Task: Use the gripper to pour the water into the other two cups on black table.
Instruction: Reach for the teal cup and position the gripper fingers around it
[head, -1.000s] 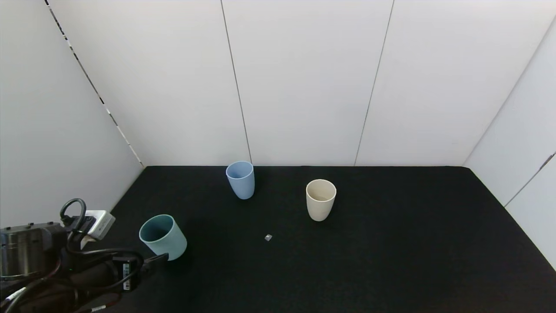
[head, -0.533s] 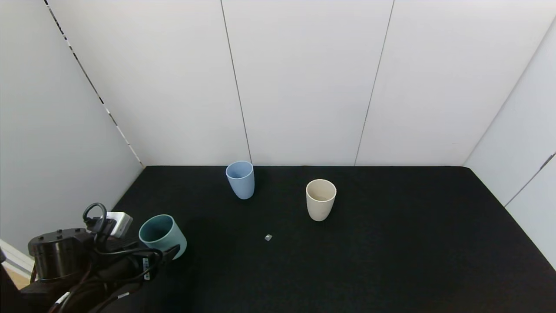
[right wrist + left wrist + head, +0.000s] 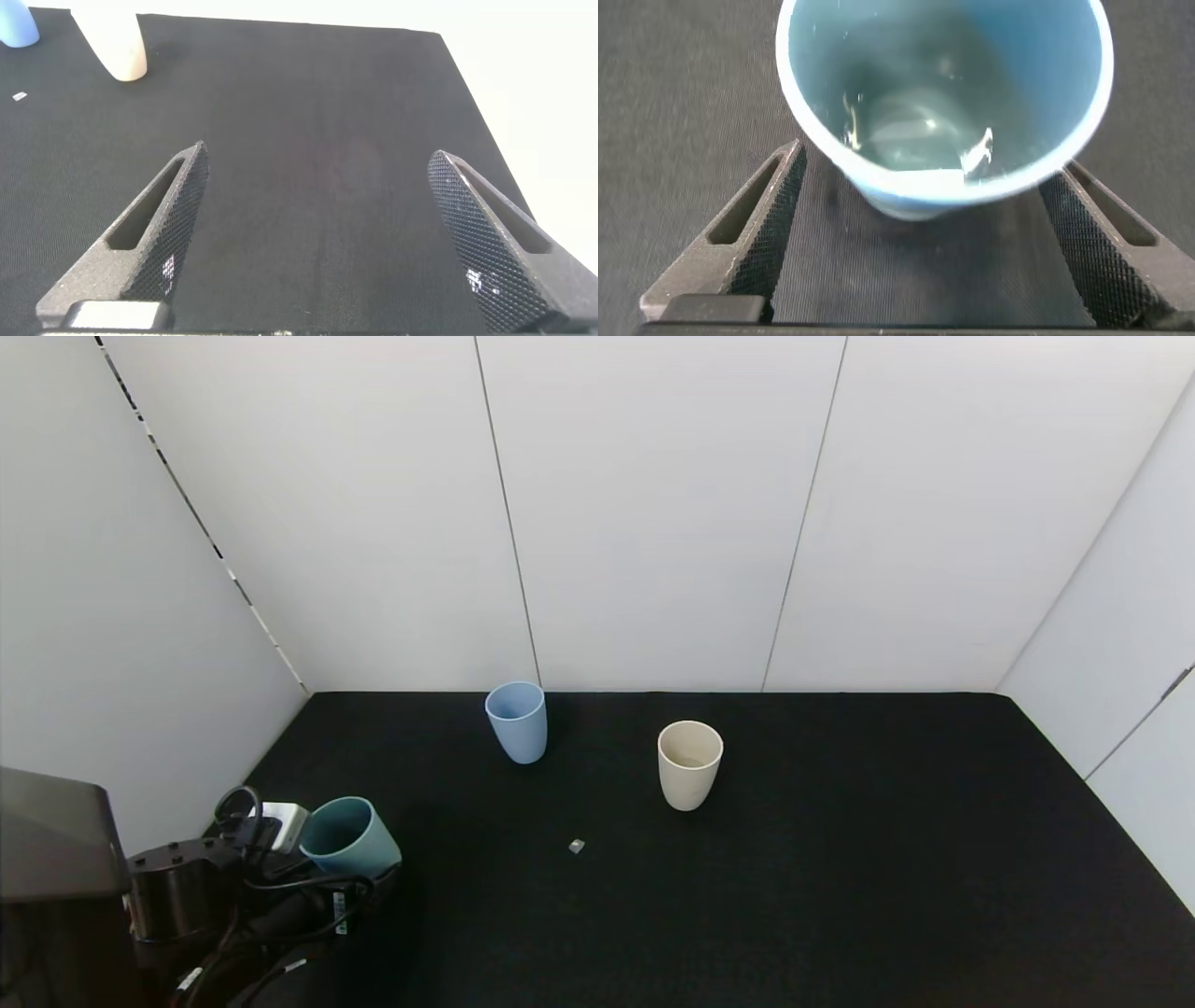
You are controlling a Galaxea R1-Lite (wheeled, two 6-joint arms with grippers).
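My fingers are still short of the cup's side in the left wrist view, so my left gripper moves toward the teal-green cup next, before it closes.
A light blue cup (image 3: pixel 516 721) and a cream-beige cup (image 3: pixel 689 763) stand upright on the black table (image 3: pixel 794 859), toward the back. A teal-green cup (image 3: pixel 348 836) stands at the near left; the left wrist view shows water in it. My left gripper (image 3: pixel 369 882) is at that cup's near side, open, its fingers (image 3: pixel 757 233) spread on either side of the cup and not touching it. My right gripper (image 3: pixel 322 243) is open and empty over bare table; it is out of the head view.
A small grey scrap (image 3: pixel 576 846) lies on the table in front of the two cups. White wall panels (image 3: pixel 653 513) close the back and both sides. The cream-beige cup (image 3: pixel 112 42) and the scrap (image 3: pixel 19 95) show far off in the right wrist view.
My left arm has moved rightward and forward, bringing its gripper up to the teal-green cup. The cups have not moved.
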